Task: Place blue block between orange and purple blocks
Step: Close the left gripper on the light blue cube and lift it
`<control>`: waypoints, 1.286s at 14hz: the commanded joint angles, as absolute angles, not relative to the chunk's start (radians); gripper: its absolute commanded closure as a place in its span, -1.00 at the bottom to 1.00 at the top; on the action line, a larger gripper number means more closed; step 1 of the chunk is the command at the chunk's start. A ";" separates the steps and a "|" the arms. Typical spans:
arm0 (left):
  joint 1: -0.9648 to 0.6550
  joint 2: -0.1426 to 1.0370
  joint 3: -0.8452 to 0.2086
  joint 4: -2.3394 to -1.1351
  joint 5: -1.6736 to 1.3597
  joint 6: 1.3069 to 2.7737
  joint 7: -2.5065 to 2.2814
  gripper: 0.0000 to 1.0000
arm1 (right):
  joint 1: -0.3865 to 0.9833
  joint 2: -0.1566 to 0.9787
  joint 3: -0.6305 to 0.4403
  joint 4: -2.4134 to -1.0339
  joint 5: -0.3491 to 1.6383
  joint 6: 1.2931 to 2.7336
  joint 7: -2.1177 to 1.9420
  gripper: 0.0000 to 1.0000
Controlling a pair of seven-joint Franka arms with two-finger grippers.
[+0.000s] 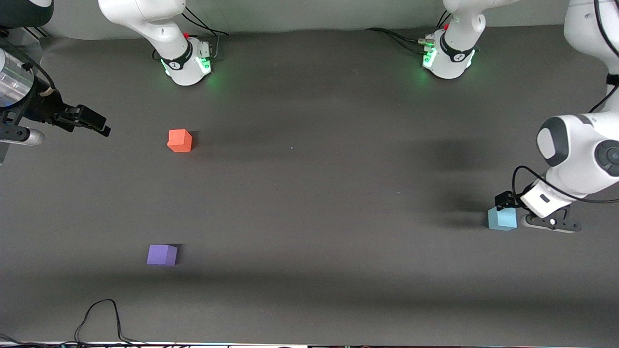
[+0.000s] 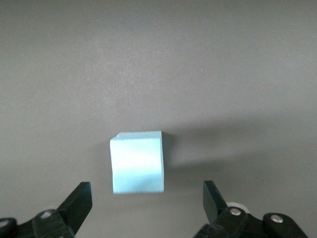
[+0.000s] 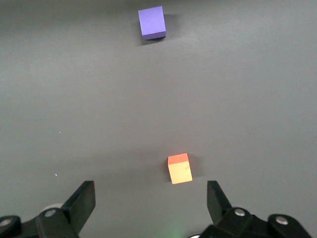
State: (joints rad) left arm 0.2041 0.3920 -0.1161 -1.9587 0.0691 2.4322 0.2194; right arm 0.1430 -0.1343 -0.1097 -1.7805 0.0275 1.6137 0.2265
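I should next grip the blue block [image 1: 502,219] by its two opposite sides with my left gripper, to set it between the orange and purple blocks.
The blue block [image 1: 502,219] [image 2: 137,162] rests on the dark table at the left arm's end. My left gripper [image 1: 512,210] [image 2: 147,199] hangs low right beside it, open. The cube lies just ahead of the fingertips, not between them, and nothing touches it. The orange block [image 1: 180,140] [image 3: 179,168] sits toward the right arm's end. The purple block [image 1: 162,254] [image 3: 151,22] lies nearer the front camera than the orange one, with bare table between them. My right gripper [image 1: 90,122] [image 3: 148,199] waits open and empty, raised over the table's edge at the right arm's end.
The two arm bases [image 1: 188,63] [image 1: 447,58] stand along the table's back edge with cables trailing from them. A black cable [image 1: 99,316] loops at the front edge near the purple block. The left arm's elbow [image 1: 580,154] hangs above the blue block's end.
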 commanded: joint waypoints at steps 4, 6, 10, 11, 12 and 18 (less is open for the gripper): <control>0.225 0.503 -0.117 -1.960 0.084 2.578 0.236 -1.00 | 0.141 -0.135 -0.110 -1.779 0.031 1.621 0.215 -1.00; 0.225 0.534 -0.115 -1.957 0.089 2.612 0.236 -1.00 | 0.140 -0.137 -0.110 -1.781 0.031 1.620 0.215 -1.00; 0.224 0.554 -0.115 -1.953 0.089 2.629 0.238 -1.00 | 0.140 -0.135 -0.117 -1.781 0.032 1.621 0.216 -1.00; 0.224 0.555 -0.115 -1.951 0.089 2.629 0.238 -0.87 | 0.140 -0.135 -0.118 -1.781 0.032 1.623 0.215 -1.00; 0.224 0.557 -0.117 -1.951 0.089 2.629 0.238 -0.52 | 0.140 -0.135 -0.118 -1.781 0.032 1.621 0.215 -1.00; 0.230 0.558 -0.117 -1.947 0.089 2.628 0.235 0.22 | 0.146 -0.127 -0.118 -1.781 0.035 1.628 0.224 -1.00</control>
State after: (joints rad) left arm 0.2219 0.5547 -0.1129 -1.9540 0.0768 2.6228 0.2225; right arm 0.1426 -0.1311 -0.1153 -1.7804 0.0275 1.6140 0.2265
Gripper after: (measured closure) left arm 0.454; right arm 0.000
